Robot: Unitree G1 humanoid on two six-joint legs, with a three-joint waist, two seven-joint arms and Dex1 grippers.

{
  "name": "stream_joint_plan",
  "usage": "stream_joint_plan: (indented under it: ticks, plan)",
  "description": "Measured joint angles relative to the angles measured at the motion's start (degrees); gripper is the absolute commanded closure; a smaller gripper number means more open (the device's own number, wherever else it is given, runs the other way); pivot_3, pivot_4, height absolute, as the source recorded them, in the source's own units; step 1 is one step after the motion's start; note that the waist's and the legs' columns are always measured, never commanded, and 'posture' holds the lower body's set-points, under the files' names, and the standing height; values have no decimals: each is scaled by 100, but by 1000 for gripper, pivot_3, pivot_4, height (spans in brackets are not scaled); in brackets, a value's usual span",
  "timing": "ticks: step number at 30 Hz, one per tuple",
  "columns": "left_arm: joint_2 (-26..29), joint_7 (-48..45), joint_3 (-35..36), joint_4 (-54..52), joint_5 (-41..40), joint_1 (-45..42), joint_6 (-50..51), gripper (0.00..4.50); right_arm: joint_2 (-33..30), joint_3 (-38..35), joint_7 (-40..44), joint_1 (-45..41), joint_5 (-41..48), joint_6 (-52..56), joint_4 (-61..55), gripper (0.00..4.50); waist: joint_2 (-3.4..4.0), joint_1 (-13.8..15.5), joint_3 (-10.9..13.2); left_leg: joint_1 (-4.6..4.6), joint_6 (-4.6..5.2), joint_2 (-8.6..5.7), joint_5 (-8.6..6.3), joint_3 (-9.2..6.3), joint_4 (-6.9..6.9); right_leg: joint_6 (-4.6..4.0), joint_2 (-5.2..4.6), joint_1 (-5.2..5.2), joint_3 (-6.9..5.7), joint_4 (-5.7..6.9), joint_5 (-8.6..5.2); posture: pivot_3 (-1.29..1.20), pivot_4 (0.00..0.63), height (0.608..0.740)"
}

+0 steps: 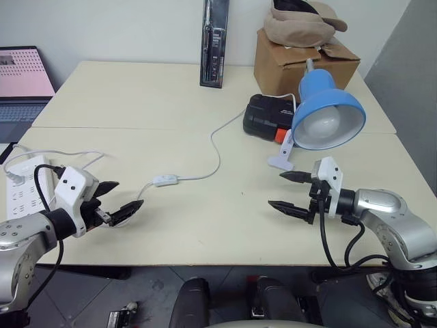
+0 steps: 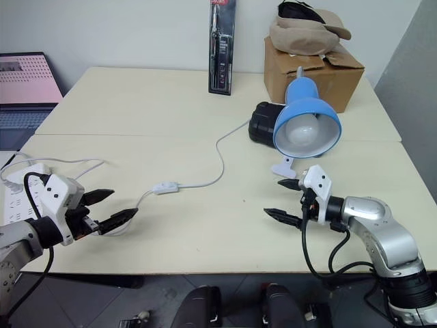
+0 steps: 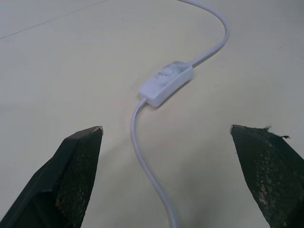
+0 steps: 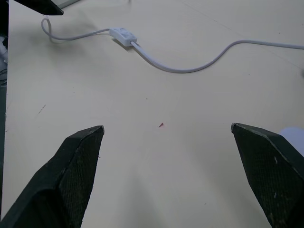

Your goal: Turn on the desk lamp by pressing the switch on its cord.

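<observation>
My left gripper will next take hold of the switch by the flat, facing sides of its plain end [image 1: 159,181], while the cord runs thin and loose.
The desk lamp [image 1: 326,109] with a blue dome shade stands at the right of the table, its white clip base [image 1: 282,156] resting on the tabletop. Its thin white cord [image 1: 217,147] curves leftward to the small white switch [image 1: 165,180], which lies flat on the table. My left gripper [image 1: 115,199] hovers open just left of the switch, fingers pointing toward it; the left wrist view shows the switch [image 3: 166,82] ahead between the two fingers. Below the lamp, my right gripper [image 1: 293,191] is open and empty, pointing left.
A white power strip [image 1: 26,186] with cables lies at the table's left edge. A black box [image 1: 268,116] sits behind the lamp, a cardboard box [image 1: 300,60] with a cap at the back right, a black packaged tool [image 1: 214,42] at the back, a laptop [image 1: 22,82] far left.
</observation>
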Motion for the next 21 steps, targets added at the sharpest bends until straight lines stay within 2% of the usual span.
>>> stream_joint_plan:
  ticks: [11, 21]
  plan:
    - [-16, -85, -48, 61, 60, -13, -366, 22, -15, 1, -68, 2, -8, 1, 0, 0, 0, 1, 0, 0, 0, 0, 0, 0, 0, -2, 0, 0, 0, 0, -1, 0, 150, 740]
    - [-49, -361, -163, 789, 175, -362, -1010, 22, 64, 2, -224, 44, 82, 154, -233, 0, 0, 3, 0, -1, 0, 1, 0, -1, -2, -3, 0, -2, -3, 0, -2, 0, 150, 740]
